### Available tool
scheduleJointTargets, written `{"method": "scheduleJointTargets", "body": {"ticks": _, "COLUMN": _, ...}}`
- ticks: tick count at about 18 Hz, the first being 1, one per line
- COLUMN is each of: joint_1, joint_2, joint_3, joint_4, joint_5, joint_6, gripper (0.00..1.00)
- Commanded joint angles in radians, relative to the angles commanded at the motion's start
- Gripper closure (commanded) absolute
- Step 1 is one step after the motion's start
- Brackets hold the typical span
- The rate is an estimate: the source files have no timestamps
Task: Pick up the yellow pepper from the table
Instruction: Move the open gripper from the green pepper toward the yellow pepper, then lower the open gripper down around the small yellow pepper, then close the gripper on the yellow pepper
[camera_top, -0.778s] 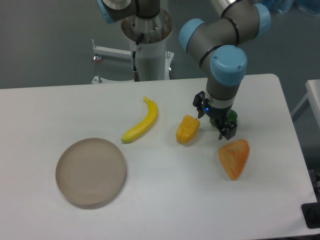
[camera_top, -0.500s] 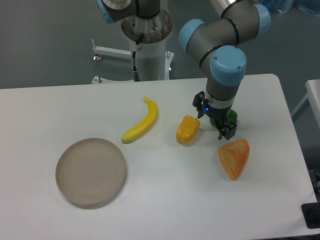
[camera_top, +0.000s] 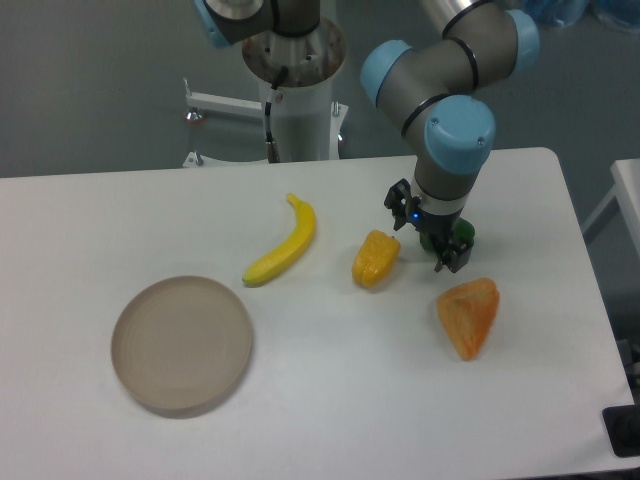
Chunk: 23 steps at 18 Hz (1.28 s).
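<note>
I need to pick up the yellow pepper next, so I should grab it with my gripper by its glossy body (camera_top: 376, 260).
The yellow pepper (camera_top: 375, 258) lies on the white table (camera_top: 330, 400), right of centre, small, glossy and yellow-orange. My gripper (camera_top: 426, 236) hangs just to its right, pointing down, close above the tabletop. Its two black fingers stand apart with nothing between them that I can see. The left finger (camera_top: 400, 208) is a short gap from the pepper and does not touch it. A small green object (camera_top: 463, 236) sits right behind the gripper, partly hidden by it.
A long yellow banana (camera_top: 283, 243) lies left of the pepper. An orange mottled wedge (camera_top: 468, 314) lies front right of the gripper. A round beige plate (camera_top: 181, 343) sits at the front left. The arm's base column (camera_top: 297, 90) stands behind the table.
The gripper has come down very slightly and shifted a touch to the back. The pepper and the other objects have not moved.
</note>
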Motion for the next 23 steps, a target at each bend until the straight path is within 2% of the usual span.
{"method": "scheduleJointTargets", "body": {"ticks": 3, "joint_1": -0.008, "joint_2": 0.003, "joint_3": -0.051, "joint_4": 0.027, "joint_5": -0.002, "joint_6": -0.064, "gripper": 0.0}}
{"method": "scheduleJointTargets", "body": {"ticks": 5, "joint_1": -0.017, "joint_2": 0.002, "joint_3": -0.099, "joint_4": 0.113, "joint_5": -0.003, "joint_6": -0.154, "gripper": 0.0}}
{"method": "scheduleJointTargets", "body": {"ticks": 8, "joint_1": -0.043, "joint_2": -0.005, "joint_3": -0.147, "joint_4": 0.169, "joint_5": -0.002, "joint_6": -0.207, "gripper": 0.0}}
{"method": "scheduleJointTargets", "body": {"ticks": 14, "joint_1": -0.058, "joint_2": -0.009, "joint_3": -0.186, "joint_4": 0.166, "joint_5": -0.002, "joint_6": -0.244, "gripper": 0.0}}
{"method": "scheduleJointTargets", "body": {"ticks": 17, "joint_1": -0.075, "joint_2": -0.021, "joint_3": -0.184, "joint_4": 0.173, "joint_5": -0.003, "joint_6": -0.324, "gripper": 0.0}}
{"method": "scheduleJointTargets", "body": {"ticks": 23, "joint_1": -0.075, "joint_2": -0.026, "joint_3": -0.17, "joint_4": 0.172, "joint_5": -0.005, "joint_6": -0.33, "gripper": 0.0}}
